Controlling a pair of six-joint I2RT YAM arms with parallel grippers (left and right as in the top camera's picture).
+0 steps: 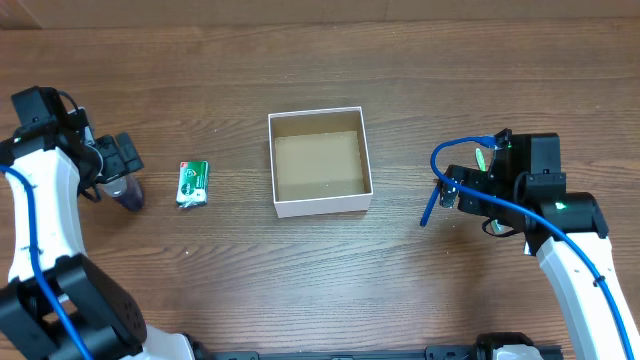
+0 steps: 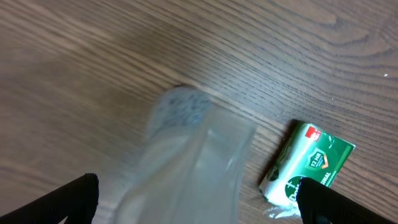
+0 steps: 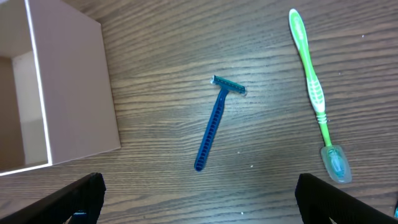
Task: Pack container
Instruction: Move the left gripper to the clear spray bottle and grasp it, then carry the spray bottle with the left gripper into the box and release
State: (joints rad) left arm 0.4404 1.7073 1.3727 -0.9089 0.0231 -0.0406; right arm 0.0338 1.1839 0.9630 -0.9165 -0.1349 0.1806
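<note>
My left gripper is about to grab the clear plastic bottle by the bottle's end between its fingers. The bottle's far end then stays free to go into the container (image 1: 322,207).
The container (image 1: 322,207), a square white box with a brown inside, sits empty at the table's middle; its white wall also shows in the right wrist view (image 3: 74,93). My left gripper (image 1: 124,168) is open, its fingers (image 2: 196,199) on either side of a small translucent bottle (image 2: 186,155) standing upright on the table (image 1: 130,194). A green packet (image 1: 193,184) lies just right of it (image 2: 309,163). My right gripper (image 1: 456,190) is open and empty (image 3: 199,193) above a blue razor (image 3: 216,124) and a green toothbrush (image 3: 314,93).
The razor (image 1: 428,212) and toothbrush (image 1: 480,158) lie right of the container, partly under the right arm. The wooden table (image 1: 320,290) runs on all sides.
</note>
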